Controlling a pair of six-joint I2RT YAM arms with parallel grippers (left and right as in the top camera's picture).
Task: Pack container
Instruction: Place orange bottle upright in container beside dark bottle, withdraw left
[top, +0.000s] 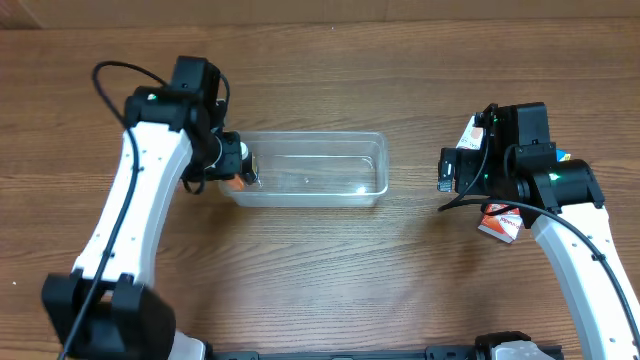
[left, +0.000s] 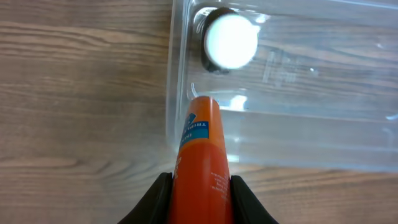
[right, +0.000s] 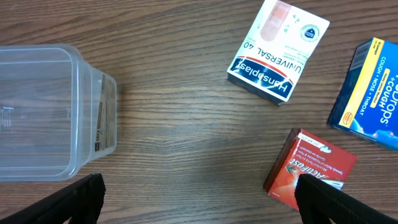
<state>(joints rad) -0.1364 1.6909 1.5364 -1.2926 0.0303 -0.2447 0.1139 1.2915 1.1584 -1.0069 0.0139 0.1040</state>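
Observation:
The orange bottle's lower end (left: 205, 107) is still above the container's bottom, beside the other bottle's white cap (left: 231, 40). The bottle should go lower before my left gripper releases it.
The clear plastic container (top: 312, 136) lies at the table's middle. My left gripper (left: 200, 198) is shut on an orange bottle (left: 202, 149) with a blue label, at the container's left end (top: 238, 178). The bottle's tip reaches over the container's left wall (left: 177, 93). A bottle with a round white cap (left: 231, 40) stands inside the container's left corner. My right gripper (right: 199, 199) is open and empty above bare table, right of the container (right: 93, 118). It also shows in the overhead view (top: 447, 172).
Three boxes lie on the table on the right: a white Hansaplast box (right: 278, 51), a blue and yellow box (right: 370, 93), and a red ActiFast box (right: 311, 168) touching my right finger's edge in view. The red box also shows in the overhead view (top: 500, 222).

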